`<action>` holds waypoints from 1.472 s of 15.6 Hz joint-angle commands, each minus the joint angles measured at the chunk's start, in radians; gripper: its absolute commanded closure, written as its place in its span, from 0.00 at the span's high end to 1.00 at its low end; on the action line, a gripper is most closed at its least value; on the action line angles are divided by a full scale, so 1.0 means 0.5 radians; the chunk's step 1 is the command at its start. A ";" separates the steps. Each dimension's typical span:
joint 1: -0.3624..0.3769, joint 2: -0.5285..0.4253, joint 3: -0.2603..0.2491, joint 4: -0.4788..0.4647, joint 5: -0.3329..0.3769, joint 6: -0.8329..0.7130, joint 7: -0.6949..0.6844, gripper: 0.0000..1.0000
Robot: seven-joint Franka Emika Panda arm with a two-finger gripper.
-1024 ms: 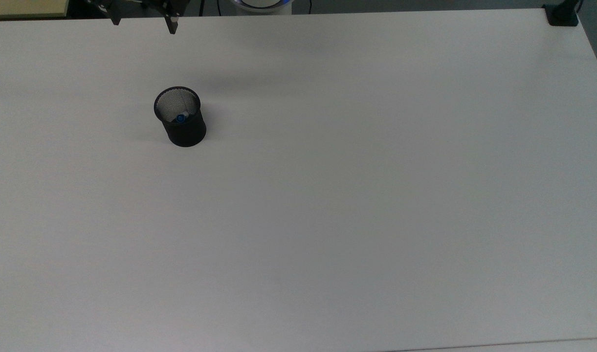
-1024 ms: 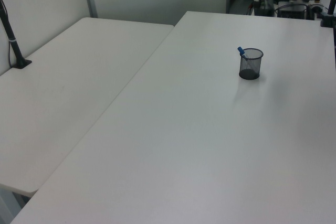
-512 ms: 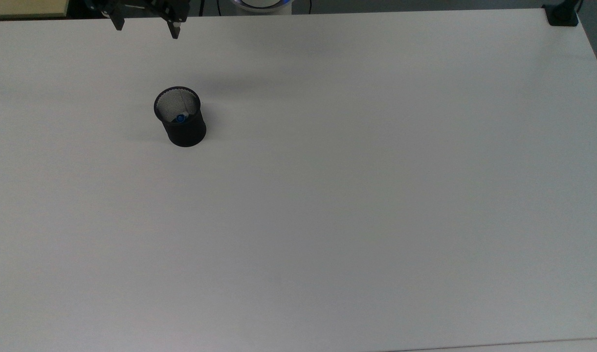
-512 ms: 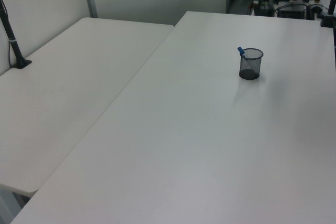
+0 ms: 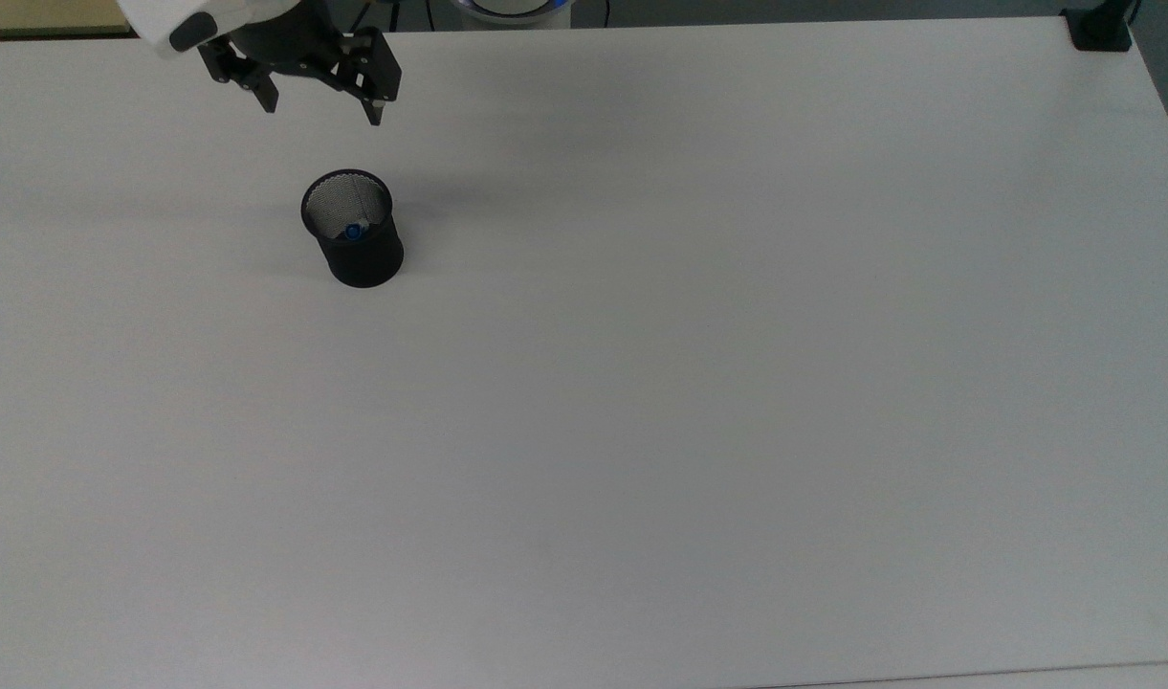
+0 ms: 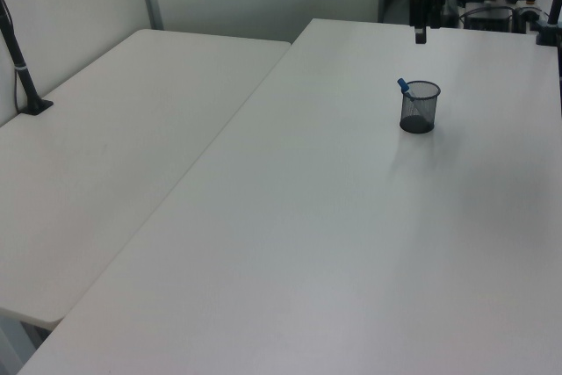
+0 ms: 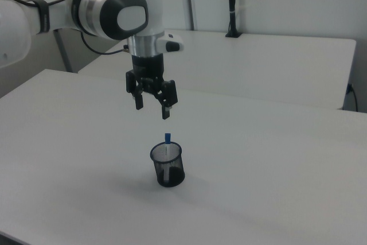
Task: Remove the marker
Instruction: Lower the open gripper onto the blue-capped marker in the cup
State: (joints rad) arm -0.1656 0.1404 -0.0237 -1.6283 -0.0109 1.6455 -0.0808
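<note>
The gripper grabs the marker by its blue cap (image 6: 403, 85) next, to take the marker out of the mesh cup (image 6: 420, 110).
The marker (image 5: 353, 231) stands inside a black mesh cup (image 5: 354, 243) on the white table, its blue cap (image 7: 167, 138) poking just above the rim and leaning on the cup's edge (image 6: 403, 87). My gripper (image 5: 322, 107) hangs open in the air above the table, short of the cup toward the top view's upper edge. In the right view the gripper (image 7: 152, 111) is above and slightly left of the cup (image 7: 167, 165), fingers pointing down and nothing between them. In the left view one dark finger (image 6: 420, 32) shows above the cup.
The white table (image 5: 698, 364) stretches wide around the cup. A second white table (image 6: 114, 138) adjoins it on the left view's left. A black post clamp (image 5: 1100, 29) sits at the top view's upper right corner.
My gripper has come down and toward the cup from the top view's upper edge. The cup and marker have not moved.
</note>
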 commanded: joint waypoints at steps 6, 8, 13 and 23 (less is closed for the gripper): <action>0.119 0.231 -0.008 0.008 0.000 0.203 -0.084 0.91; 0.147 0.250 -0.008 0.011 -0.024 0.206 -0.133 0.85; 0.147 0.296 -0.008 0.017 -0.046 0.225 -0.167 0.63; 0.138 0.330 -0.011 0.017 -0.082 0.381 -0.176 0.59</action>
State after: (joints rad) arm -0.1012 0.2961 -0.0245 -1.6269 -0.0303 1.8054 -0.1479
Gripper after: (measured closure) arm 0.405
